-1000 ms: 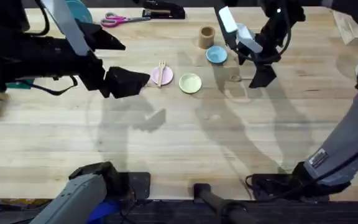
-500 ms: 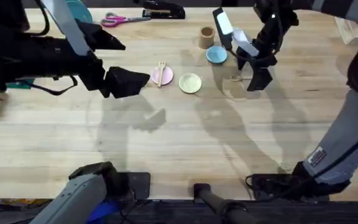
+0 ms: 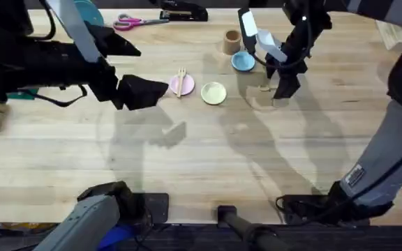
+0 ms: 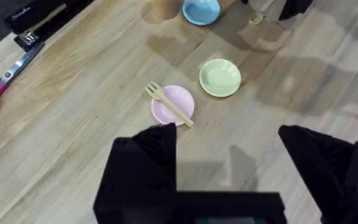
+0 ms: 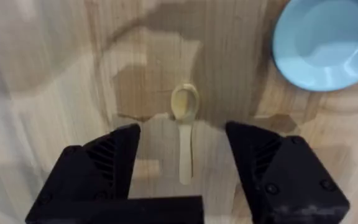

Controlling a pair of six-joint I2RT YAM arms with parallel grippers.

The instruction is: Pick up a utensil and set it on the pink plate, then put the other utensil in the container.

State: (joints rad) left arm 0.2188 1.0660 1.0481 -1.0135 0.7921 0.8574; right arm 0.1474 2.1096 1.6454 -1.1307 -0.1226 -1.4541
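My right gripper is to put the spoon in the container, so it needs to grab the spoon by its handle (image 5: 186, 152).
The wooden fork (image 4: 168, 104) lies across the pink plate (image 4: 180, 99), also seen from overhead as the pink plate (image 3: 181, 85). My left gripper (image 4: 229, 165) hangs open just short of that plate, holding nothing. The wooden spoon (image 5: 184, 127) lies flat on the bare table, bowl pointing away from the wrist. My right gripper (image 5: 185, 168) is open, with one finger on each side of the spoon's handle. Seen from overhead, the right gripper (image 3: 283, 89) is right of the yellow-green plate. The brown cup container (image 3: 232, 41) stands upright behind the blue plate.
A yellow-green plate (image 3: 213, 93) and a light blue plate (image 3: 243, 62) sit between the pink plate and the spoon. Pink scissors (image 3: 135, 21) and a black stapler (image 3: 183, 12) lie at the far edge. A light wooden box (image 3: 394, 33) sits far right.
My right gripper has moved left and down to straddle the spoon. The left arm, fork and plates have not moved.
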